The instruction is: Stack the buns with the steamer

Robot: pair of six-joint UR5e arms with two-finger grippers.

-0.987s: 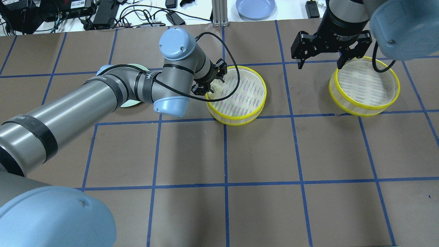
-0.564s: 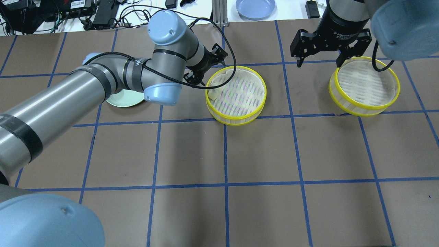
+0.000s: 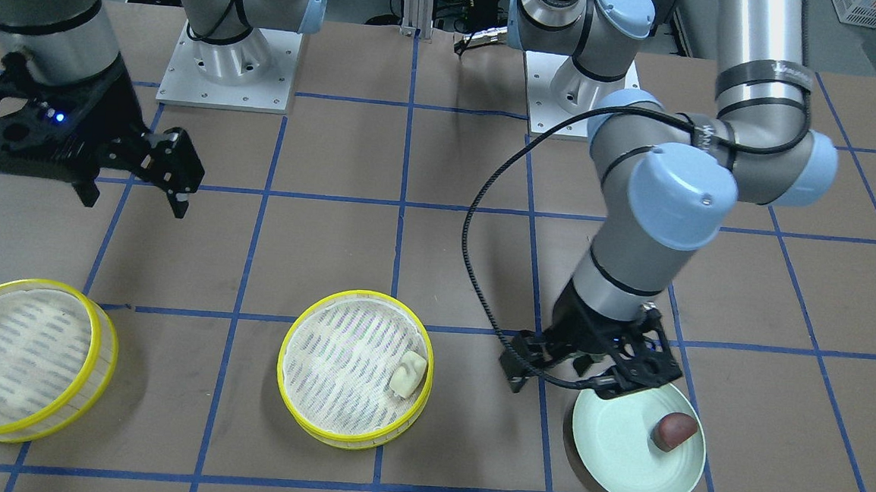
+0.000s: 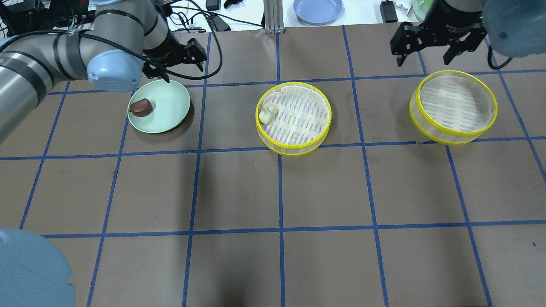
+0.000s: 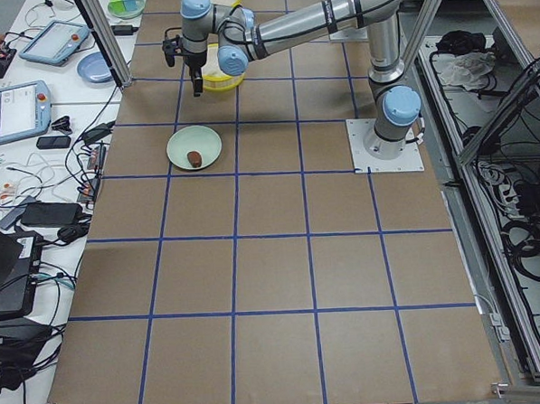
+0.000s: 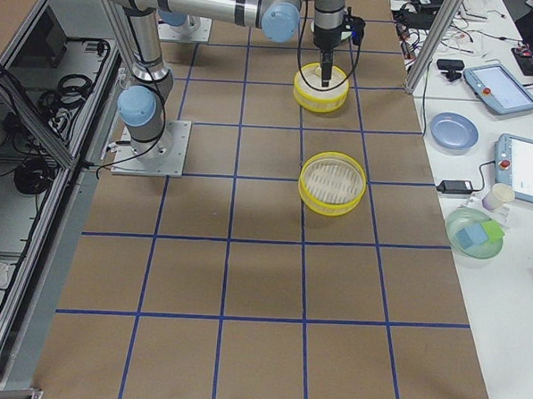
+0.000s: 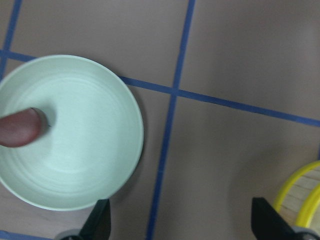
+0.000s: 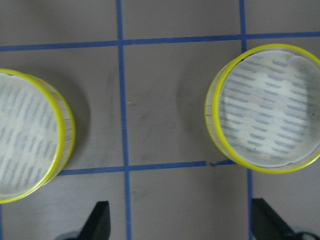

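Observation:
The second empty steamer should be grabbed next by its yellow rim with my right gripper, so that it can be stacked onto the one with the bun.
The cream-white bun (image 4: 268,114) lies inside the middle yellow-rimmed steamer (image 4: 294,147), at its left wall; it also shows in the front view (image 3: 408,372). The dark reddish-brown bun (image 4: 141,107) lies on the pale green plate (image 4: 168,102), and the left wrist view shows it too (image 7: 19,128). My left gripper (image 4: 177,64) is open and empty, over the plate's far edge. A second steamer (image 4: 452,138), empty, stands at the right. My right gripper (image 4: 423,59) is open and empty, just beyond that steamer's far side.
A blue plate (image 4: 318,9) and an aluminium post (image 4: 273,17) stand past the mat's far edge. Cables and devices (image 4: 85,13) lie at the far left. The brown mat has blue grid lines.
My left gripper let go of the cream-white bun in the middle steamer and swung left to the green plate. My right gripper drew back from the right steamer's rim toward the far edge.

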